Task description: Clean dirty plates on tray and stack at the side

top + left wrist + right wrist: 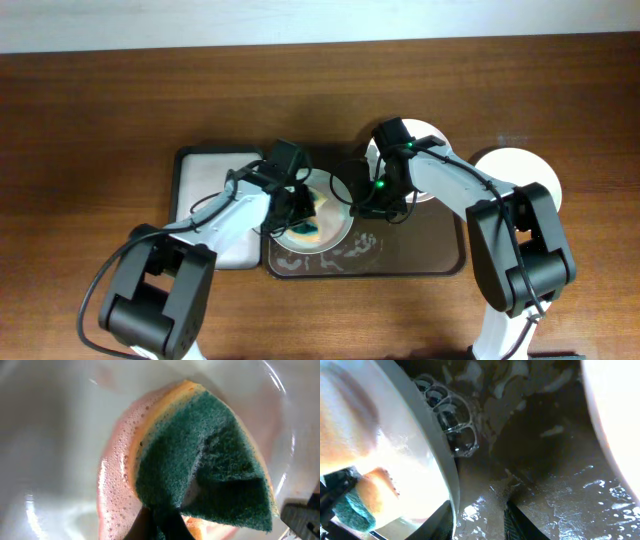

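The pale green plate is to be stacked at the side, so the robot's right hand next needs to grab the plate by its rim, free of the sponge [350, 208] [453, 503].
A pale green plate [335, 232] lies on the left part of the dark brown tray [440, 255], which is wet with suds. My left gripper [298, 205] is shut on a green and yellow sponge [205, 465] and presses it onto this plate [50, 435], in pinkish foam. My right gripper [366, 203] is open at the plate's right rim [451, 470]; in the right wrist view [480, 522] one finger lies against the rim and the other stands over the wet tray [545, 460]. A second pale plate [432, 135] lies under the right arm at the tray's far edge. A third plate [520, 172] sits on the table to the right.
A smaller white-lined tray [200, 175] sits left of the brown tray, under the left arm. Bubbles [450, 435] cling to the plate's outer rim. A pale plate edge [615, 420] shows at the right of the right wrist view. Brown wooden table lies all around.
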`<state>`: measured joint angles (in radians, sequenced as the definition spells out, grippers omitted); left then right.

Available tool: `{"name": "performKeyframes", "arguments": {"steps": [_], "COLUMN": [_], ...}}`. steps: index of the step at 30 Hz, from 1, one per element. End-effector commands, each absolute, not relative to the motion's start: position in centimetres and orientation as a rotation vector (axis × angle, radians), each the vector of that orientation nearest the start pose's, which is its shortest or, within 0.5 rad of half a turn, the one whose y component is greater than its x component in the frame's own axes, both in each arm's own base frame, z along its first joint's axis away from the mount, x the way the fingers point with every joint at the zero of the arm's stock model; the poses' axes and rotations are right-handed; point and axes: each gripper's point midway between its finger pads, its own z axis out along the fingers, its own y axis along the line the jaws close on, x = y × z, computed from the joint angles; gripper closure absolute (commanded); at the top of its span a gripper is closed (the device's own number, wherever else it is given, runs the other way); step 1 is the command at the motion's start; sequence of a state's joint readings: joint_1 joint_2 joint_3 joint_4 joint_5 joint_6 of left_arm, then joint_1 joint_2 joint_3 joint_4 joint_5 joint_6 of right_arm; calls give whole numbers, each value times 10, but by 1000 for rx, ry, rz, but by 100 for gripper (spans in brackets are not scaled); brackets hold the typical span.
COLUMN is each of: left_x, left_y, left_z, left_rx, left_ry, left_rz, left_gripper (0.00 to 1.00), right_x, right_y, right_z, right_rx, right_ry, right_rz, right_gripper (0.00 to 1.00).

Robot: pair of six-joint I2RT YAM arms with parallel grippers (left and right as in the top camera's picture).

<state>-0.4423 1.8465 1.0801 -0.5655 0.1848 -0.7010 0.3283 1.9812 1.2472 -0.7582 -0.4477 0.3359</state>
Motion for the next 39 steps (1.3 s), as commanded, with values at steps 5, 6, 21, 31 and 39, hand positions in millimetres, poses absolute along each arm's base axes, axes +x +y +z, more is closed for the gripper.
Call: {"name": "performKeyframes", "arguments": {"steps": [5, 6, 21, 31, 39], "left_x": [382, 385, 337, 310, 338], "left_y": [-144, -146, -63, -22, -20], "left_z": [32, 47, 69, -2, 5], "left_rx": [-231, -189, -355, -429, -458], "left_ry": [2874, 2878, 2911, 2879, 2766], "left_rz": [-213, -208, 74, 184, 129], "left_gripper": [100, 100, 100, 72, 37], "right_x": [318, 318, 335, 334, 359], "right_y": [172, 171, 181, 174, 117], "right_z": [-6, -6, -4, 34, 164], "right_rx": [7, 8, -32, -245, -260], "right_ry": [3186, 3185, 3102, 3040, 2534], "right_rz": [563, 563, 602, 367, -376], "right_gripper": [67, 67, 78, 96, 96]}}
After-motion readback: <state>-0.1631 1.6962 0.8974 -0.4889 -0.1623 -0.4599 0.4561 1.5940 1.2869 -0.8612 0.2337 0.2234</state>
